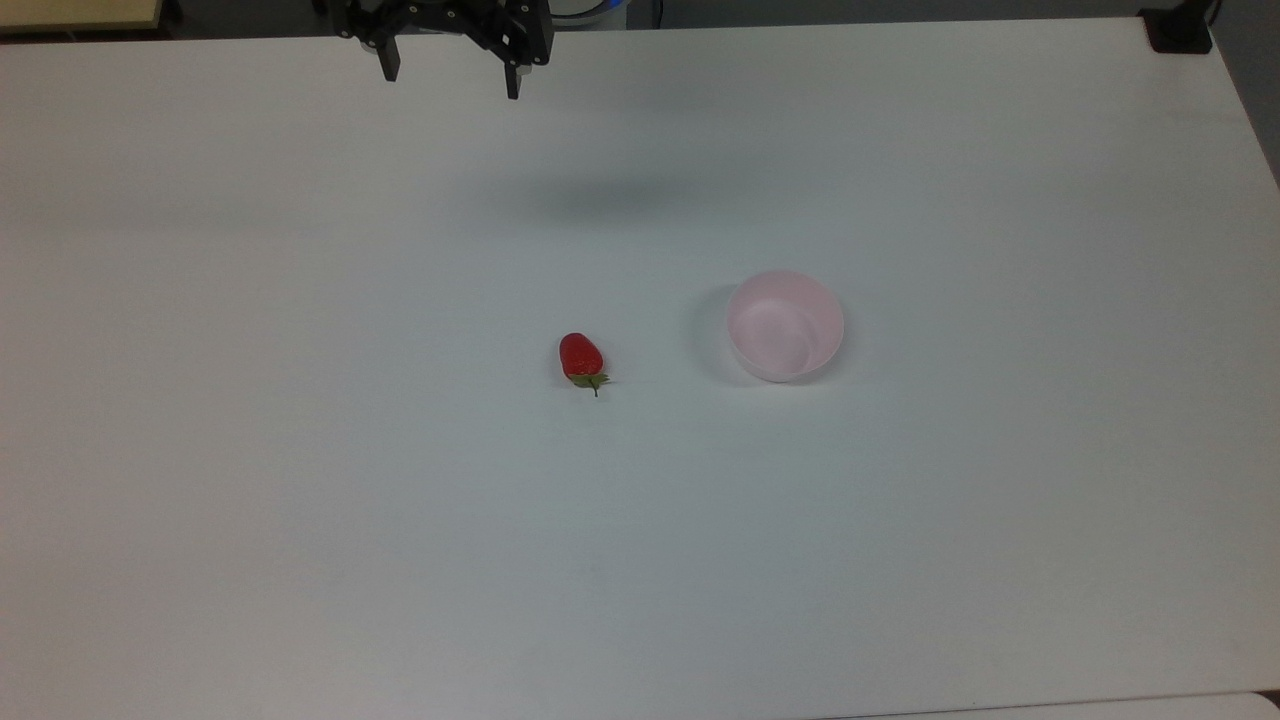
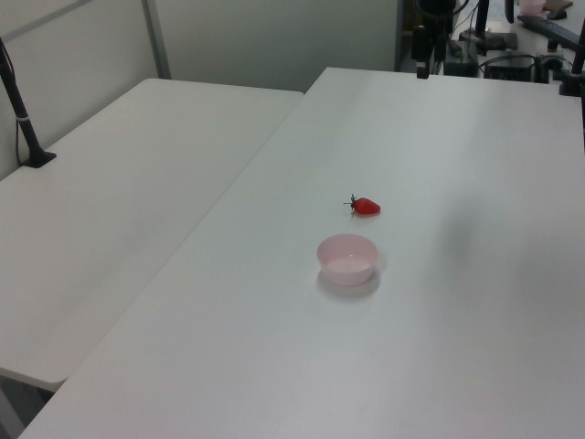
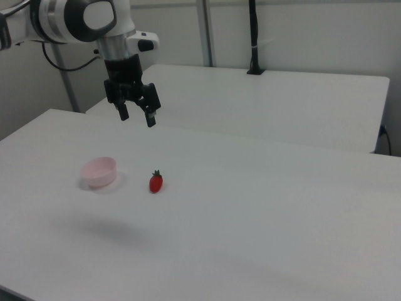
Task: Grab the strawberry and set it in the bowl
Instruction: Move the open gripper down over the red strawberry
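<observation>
I will next use my gripper to grab the strawberry by its red body (image 2: pixel 366 207), so that I can put it in the pale pink bowl (image 2: pixel 347 259).
A small red strawberry (image 1: pixel 581 358) with a green stem lies on the white table, near the middle in the top view; it also shows as the strawberry (image 2: pixel 366 207) and the strawberry (image 3: pixel 156 182). The pale pink bowl (image 1: pixel 785 325) stands upright and empty a short way to the top view's right of it, seen too as the bowl (image 2: pixel 347 259) and the bowl (image 3: pixel 99 172). My gripper (image 1: pixel 450 84) hangs open high above the table, well away from both, its two black fingers spread; the right view puts the gripper (image 3: pixel 137 116) above and in front of the fruit.
The white table (image 1: pixel 300 500) stretches wide around both objects. A second white table (image 2: pixel 119 201) adjoins it at the left view's left. A black clamp post (image 1: pixel 1178 28) stands at the top view's far right corner.
</observation>
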`<action>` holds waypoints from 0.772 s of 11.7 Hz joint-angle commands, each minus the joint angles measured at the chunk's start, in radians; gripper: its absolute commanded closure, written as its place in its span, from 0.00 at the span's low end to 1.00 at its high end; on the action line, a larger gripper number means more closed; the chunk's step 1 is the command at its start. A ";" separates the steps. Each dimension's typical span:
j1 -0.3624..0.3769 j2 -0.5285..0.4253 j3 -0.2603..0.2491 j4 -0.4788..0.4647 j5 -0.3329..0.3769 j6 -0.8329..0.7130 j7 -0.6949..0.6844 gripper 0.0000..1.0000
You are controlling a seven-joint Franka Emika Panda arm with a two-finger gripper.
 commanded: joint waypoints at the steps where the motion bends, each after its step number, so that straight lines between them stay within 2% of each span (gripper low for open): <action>1: -0.013 -0.026 0.007 -0.030 0.006 0.000 -0.016 0.00; 9: -0.008 -0.012 0.005 -0.030 0.015 0.029 -0.030 0.00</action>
